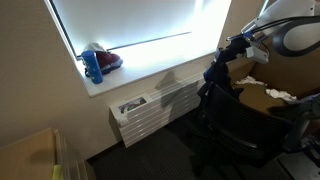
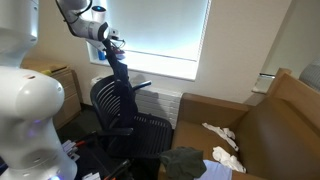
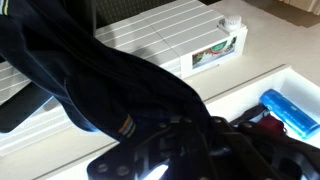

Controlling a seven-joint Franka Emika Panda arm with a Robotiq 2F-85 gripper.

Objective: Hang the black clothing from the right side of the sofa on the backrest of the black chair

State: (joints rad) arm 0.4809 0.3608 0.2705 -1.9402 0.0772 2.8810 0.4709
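Observation:
My fingers hold the black clothing's upper end high above the chair's backrest [image 1: 238,110]. I should move the clothing about 12 cm back toward my base and about 9 cm to the left first, and open my gripper after that.
My gripper [image 2: 113,43] is shut on the black clothing [image 2: 121,72], which hangs straight down from it. The cloth's lower end reaches past the top of the backrest of the black chair [image 2: 108,102], down to about the seat. In an exterior view the gripper [image 1: 228,48] holds the clothing [image 1: 218,72] above the chair [image 1: 238,122]. In the wrist view the black clothing [image 3: 90,80] crosses the left and middle of the picture and the dark jaws [image 3: 170,145] show at the bottom. The brown sofa [image 2: 290,115] stands beside the chair.
A white radiator [image 1: 150,108] runs under the bright window. A blue bottle [image 1: 93,66] and a red thing stand on the sill. White cloths [image 2: 222,135] and a dark green garment [image 2: 185,160] lie on the sofa. A wooden cabinet [image 2: 55,80] stands behind the arm.

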